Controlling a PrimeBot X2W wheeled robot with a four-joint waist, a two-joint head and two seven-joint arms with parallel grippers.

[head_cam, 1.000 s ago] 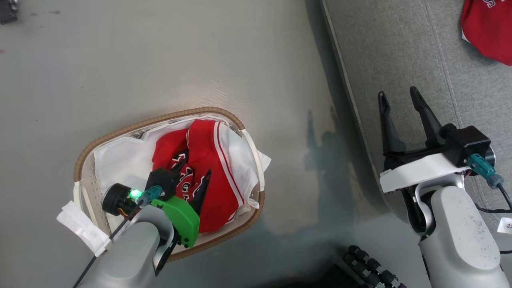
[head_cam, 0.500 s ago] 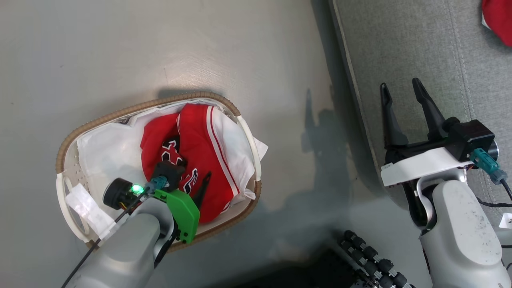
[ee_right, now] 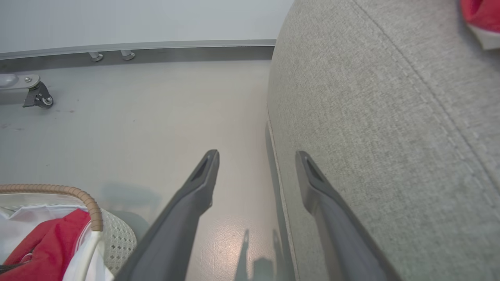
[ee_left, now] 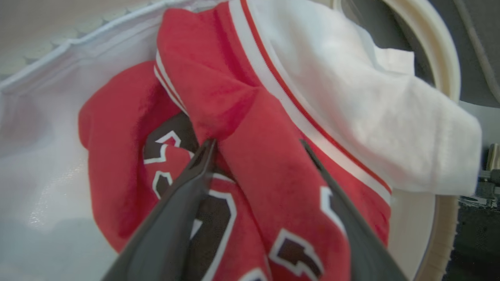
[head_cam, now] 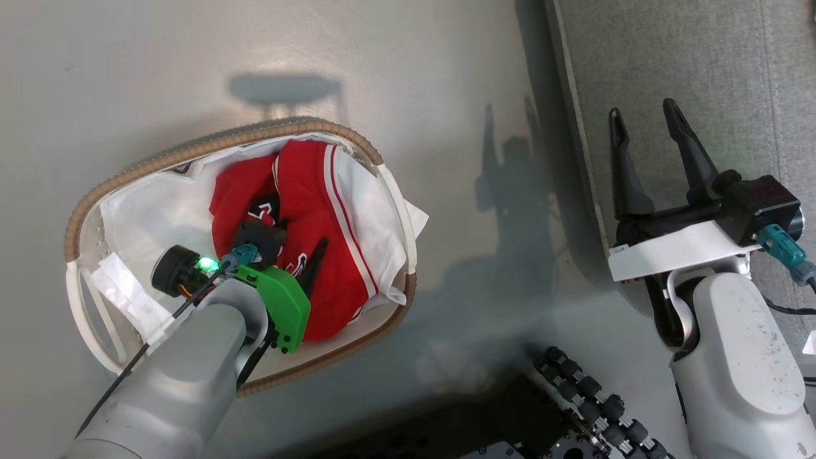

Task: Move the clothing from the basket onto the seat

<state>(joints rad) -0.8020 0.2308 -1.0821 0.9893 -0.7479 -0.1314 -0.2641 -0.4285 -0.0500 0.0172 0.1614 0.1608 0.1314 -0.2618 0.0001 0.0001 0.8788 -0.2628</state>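
Note:
The left gripper will next grip the raised fold (head_cam: pixel 299 223) beside the lettering, because the garment lies crumpled and slack. It will do this to move the red garment (head_cam: pixel 233 191) onto the seat.
One red garment (head_cam: pixel 319 210) with white trim and black-and-white lettering lies crumpled in the basket (head_cam: pixel 210 146), on its white liner (head_cam: pixel 159 210). My left gripper (head_cam: pixel 293 239) is down inside the basket and open. In the left wrist view its fingers straddle a raised fold of that garment (ee_left: pixel 265 171), the left gripper (ee_left: pixel 256 142) tips resting on the cloth. My right gripper (head_cam: pixel 642 109) hangs open and empty over the edge of the grey sofa (head_cam: pixel 701 64). The right wrist view shows the right gripper (ee_right: pixel 256 153), the sofa (ee_right: pixel 390 117) and a second red garment (ee_right: pixel 478 15) lying on it.
The basket stands on a pale grey floor (head_cam: pixel 446 95), left of the sofa's rounded front edge. My base, with black rollers (head_cam: pixel 593 395), is at the bottom. A caster (ee_right: pixel 37 97) and a wall skirting (ee_right: pixel 156 48) lie beyond the basket rim (ee_right: pixel 58 190).
The head camera has shifted, so the garment on the sofa has left the head view. My left gripper has sunk further onto the red garment, still open. The right gripper has moved down slightly.

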